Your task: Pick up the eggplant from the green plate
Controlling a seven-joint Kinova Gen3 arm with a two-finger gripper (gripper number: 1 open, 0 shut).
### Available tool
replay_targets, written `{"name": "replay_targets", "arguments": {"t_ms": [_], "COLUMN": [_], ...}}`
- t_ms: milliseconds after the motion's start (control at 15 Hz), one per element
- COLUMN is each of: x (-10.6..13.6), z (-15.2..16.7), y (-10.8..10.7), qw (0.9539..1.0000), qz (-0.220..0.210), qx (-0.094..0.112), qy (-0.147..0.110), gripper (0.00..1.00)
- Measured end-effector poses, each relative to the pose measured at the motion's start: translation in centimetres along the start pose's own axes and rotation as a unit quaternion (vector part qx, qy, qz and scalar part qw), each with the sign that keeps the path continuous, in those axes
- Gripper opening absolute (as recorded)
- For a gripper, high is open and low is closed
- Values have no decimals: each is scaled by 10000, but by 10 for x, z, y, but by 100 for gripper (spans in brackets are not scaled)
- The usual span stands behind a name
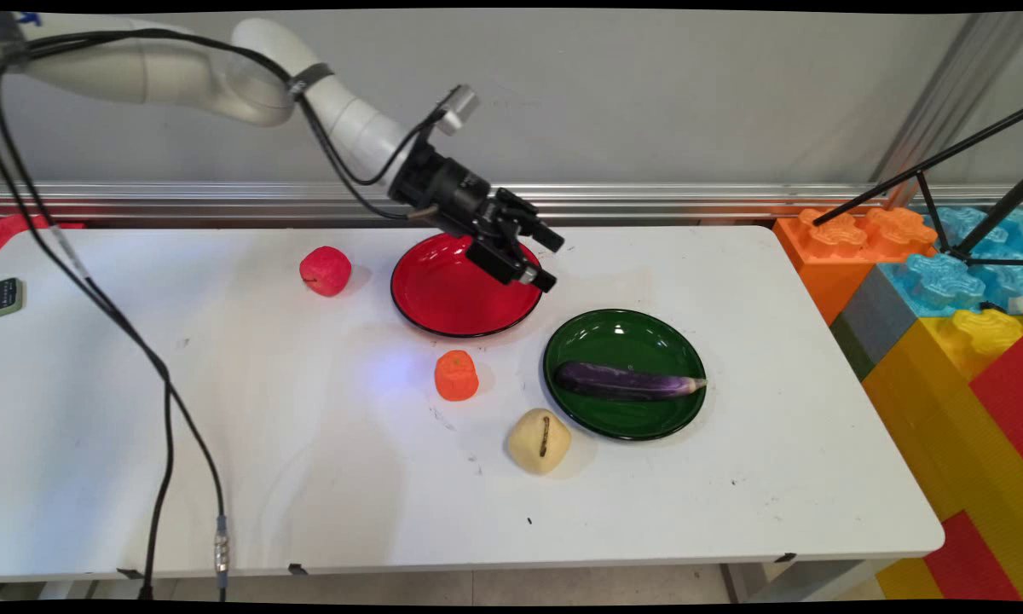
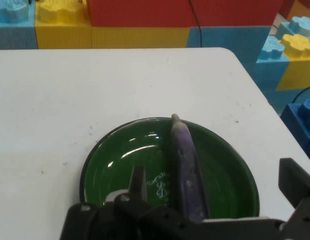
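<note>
The purple eggplant needs to be lifted off the green plate (image 1: 622,333), so my gripper will next grab the eggplant by its thick dark end (image 1: 574,378).
My gripper (image 1: 546,259) hangs open and holds nothing, above the right rim of an empty red plate (image 1: 443,298), and it points toward a green plate (image 1: 622,333). A purple eggplant (image 1: 627,382) lies across that green plate. In the hand view the green plate (image 2: 120,165) fills the lower middle. There the eggplant (image 2: 185,160) runs lengthwise between my spread fingertips (image 2: 138,181), with the gripper (image 2: 217,185) well above it.
A red apple (image 1: 325,270) sits left of the red plate. An orange fruit (image 1: 456,375) and a yellowish pear (image 1: 539,440) lie in front. Big coloured blocks (image 1: 946,324) stand off the table's right end. Black cables (image 1: 166,401) hang at the left, near a small dark device (image 1: 6,297).
</note>
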Motion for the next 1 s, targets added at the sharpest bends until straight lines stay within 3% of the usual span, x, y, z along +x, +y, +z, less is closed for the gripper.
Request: {"name": "replay_targets", "arguments": {"t_ms": [467, 1000], "x": [11, 0], "z": [32, 70], "y": [-16, -28], "qw": [9997, 9984], "qz": [-11, -63], "qx": [-77, -198], "qy": [-250, -523], "gripper": [100, 100]}}
